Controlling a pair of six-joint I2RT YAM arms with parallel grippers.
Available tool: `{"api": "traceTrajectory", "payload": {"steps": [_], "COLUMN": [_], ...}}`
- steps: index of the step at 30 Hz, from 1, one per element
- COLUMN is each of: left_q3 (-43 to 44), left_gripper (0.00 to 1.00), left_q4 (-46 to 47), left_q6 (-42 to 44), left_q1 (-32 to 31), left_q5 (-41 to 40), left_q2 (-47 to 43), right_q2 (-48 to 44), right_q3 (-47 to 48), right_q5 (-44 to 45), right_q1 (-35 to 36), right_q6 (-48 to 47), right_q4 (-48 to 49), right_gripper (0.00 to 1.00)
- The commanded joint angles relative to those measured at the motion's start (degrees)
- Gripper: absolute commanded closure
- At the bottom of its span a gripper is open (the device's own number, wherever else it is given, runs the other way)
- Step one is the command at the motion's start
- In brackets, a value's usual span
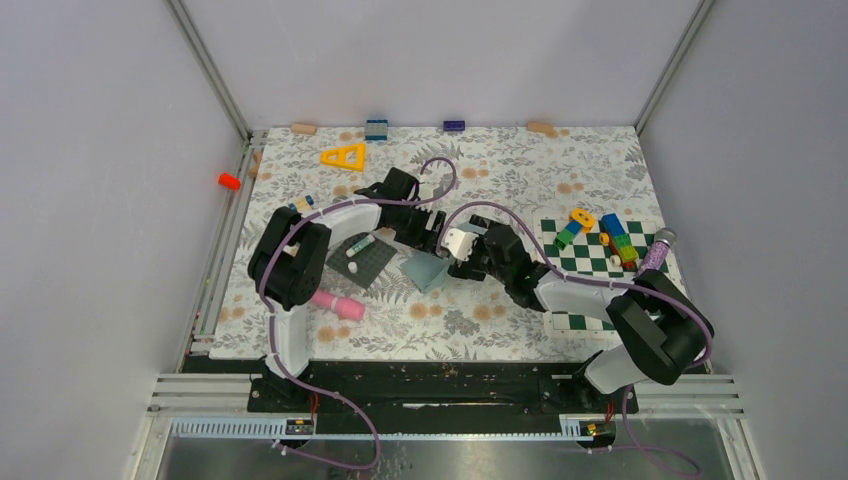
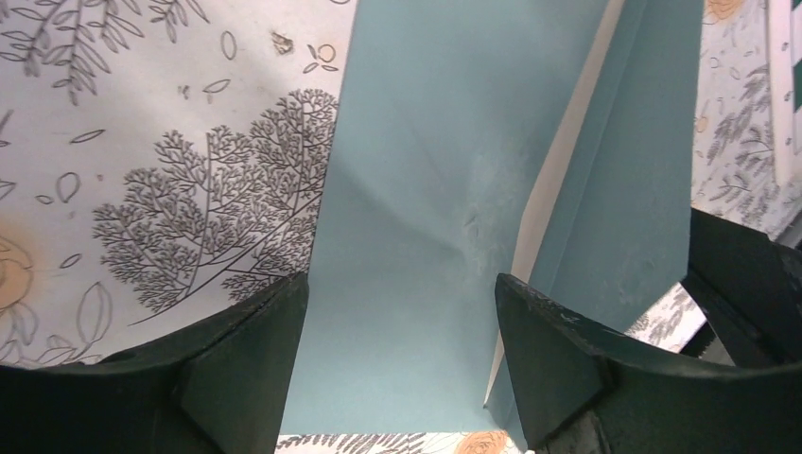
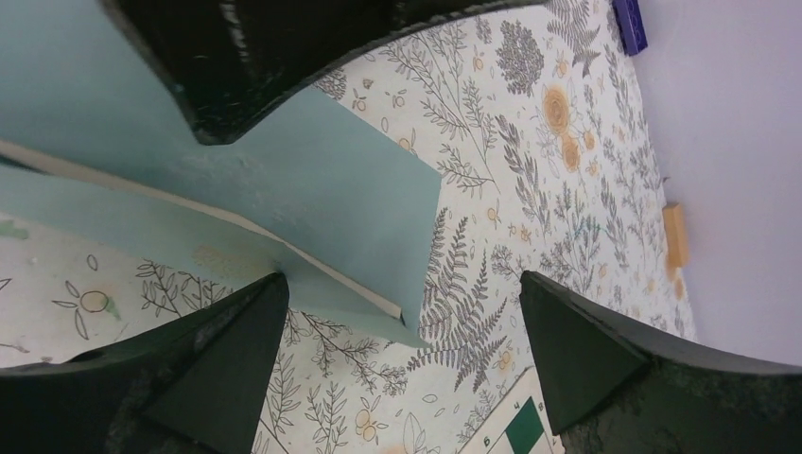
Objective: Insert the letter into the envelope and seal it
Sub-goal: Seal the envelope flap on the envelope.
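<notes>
I need to close my right gripper beside the free edge of the envelope's open teal flap (image 2: 673,271) next, without grabbing it. Then I can fold the flap over and seal the envelope (image 2: 416,218).
The teal-grey envelope (image 1: 425,270) lies on the floral cloth at the middle of the table. In the left wrist view the envelope (image 2: 416,218) fills the centre, and a thin cream edge (image 2: 553,180) runs between two teal layers; I cannot tell if that edge is the letter. My left gripper (image 2: 402,284) is open, with its fingers straddling the envelope's main panel. My right gripper (image 3: 402,279) is open at the envelope's corner (image 3: 378,246), its left fingertip against the lower teal layer. One left-gripper finger (image 3: 284,57) rests over the envelope in the right wrist view. From above, both grippers (image 1: 432,238) (image 1: 462,256) meet at the envelope.
A dark grey mat (image 1: 362,262) with small white pieces lies left of the envelope, and a pink cylinder (image 1: 337,303) lies nearer. A green checkered board (image 1: 585,262) with coloured bricks (image 1: 615,238) is at the right. A yellow triangle (image 1: 344,156) and blue bricks (image 1: 376,129) lie at the back.
</notes>
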Motion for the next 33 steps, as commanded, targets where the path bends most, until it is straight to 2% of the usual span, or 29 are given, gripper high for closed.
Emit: {"api": "traceTrajectory", "payload": {"steps": [1, 9, 18, 21, 25, 30, 33], "left_q3": [-1.94, -2.16, -2.38, -2.85, -4.01, -4.78, -4.74], "left_gripper": [0.25, 0.25, 0.25, 0.25, 0.25, 0.25, 0.26], "left_q4": [0.16, 0.55, 1.5, 2.36, 3.86, 5.81, 6.45], "left_q6": [-2.33, -3.66, -5.73, -6.54, -7.15, -8.5, -8.69], "left_q1": [0.22, 0.4, 0.4, 0.4, 0.68, 2.25, 2.51], "left_q5": [4.94, 7.7, 14.25, 15.65, 15.95, 17.46, 18.31], "left_q2": [0.58, 1.77, 3.71, 3.59, 2.72, 2.48, 2.61], "right_q2": [-0.09, 1.94, 3.1, 4.01, 2.29, 0.67, 2.33], "right_q3": [3.38, 6.88, 15.76, 19.82, 23.44, 28.17, 29.01], "right_q5": [-1.76, -1.72, -5.73, -8.41, -15.97, -26.43, -28.79], "right_q1": [-1.22, -2.79, -5.73, -5.88, -9.87, -21.34, -26.05], "right_q6": [4.54, 4.81, 13.69, 17.54, 28.92, 46.29, 54.73], "right_q4": [-2.77, -6.71, -19.92, -26.31, -32.2, -39.63, -42.22], "right_gripper": [0.0, 0.02, 0.08, 0.15, 0.22, 0.35, 0.4]}}
